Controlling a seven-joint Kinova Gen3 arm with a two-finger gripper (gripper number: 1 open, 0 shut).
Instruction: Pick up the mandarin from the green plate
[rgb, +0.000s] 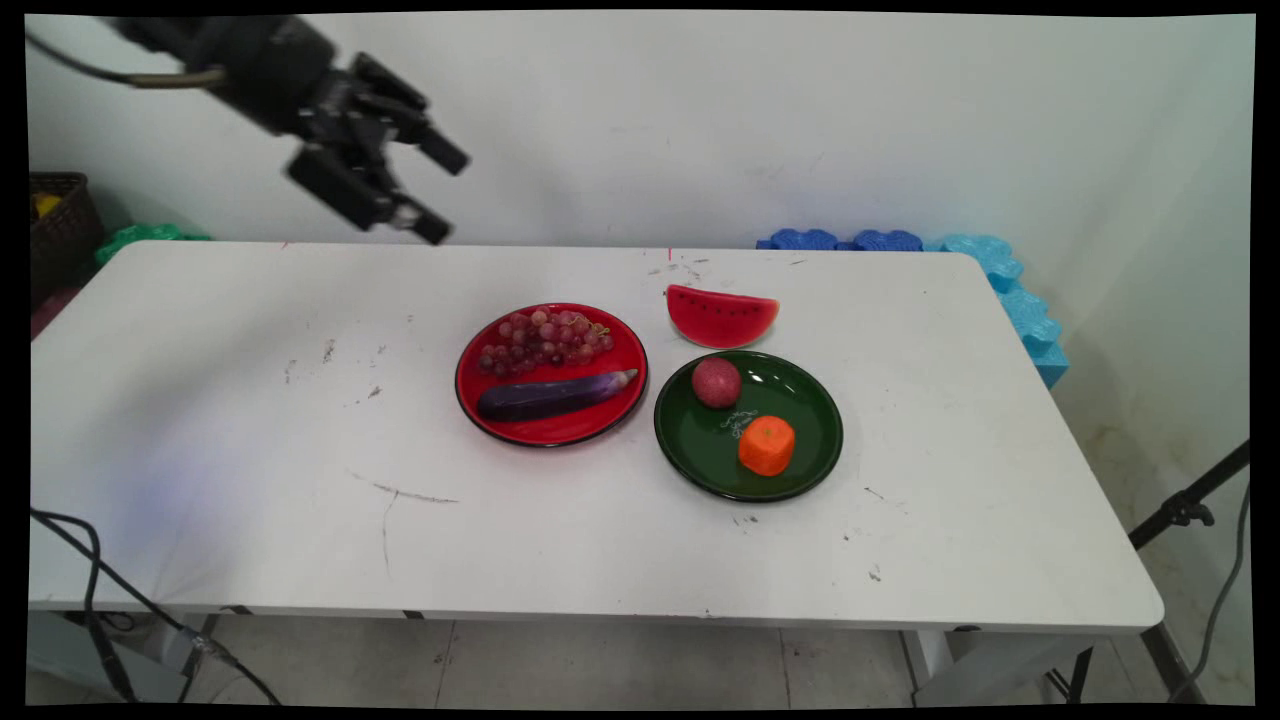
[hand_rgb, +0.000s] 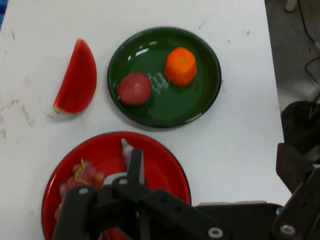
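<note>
My gripper will next grab the orange's rounded sides to take it from the green plate (rgb: 820, 440).
My gripper (rgb: 438, 196) hangs high above the table's far left, open and holding nothing. It is well apart from everything on the table. Nearest to it is a red plate (rgb: 478, 400) (hand_rgb: 165, 165) holding a bunch of purple grapes (rgb: 545, 340) (hand_rgb: 82, 175) and a dark purple eggplant (rgb: 552, 396). To the right of that stands a green plate (rgb: 820, 440) (hand_rgb: 200, 107) with a round reddish fruit (rgb: 716, 382) (hand_rgb: 135, 89) and an orange (rgb: 767, 445) (hand_rgb: 181, 66). A watermelon slice (rgb: 720, 316) (hand_rgb: 76, 77) lies on the table behind the green plate. In the hand view the linkage hides most of the eggplant.
Blue foam pieces (rgb: 1000, 275) lie along the far right edge and the wall. A green foam piece (rgb: 140, 238) and a dark basket (rgb: 60, 225) sit beyond the far left corner. Cables (rgb: 100, 590) hang at the front left, and a black stand (rgb: 1185, 510) is at the right.
</note>
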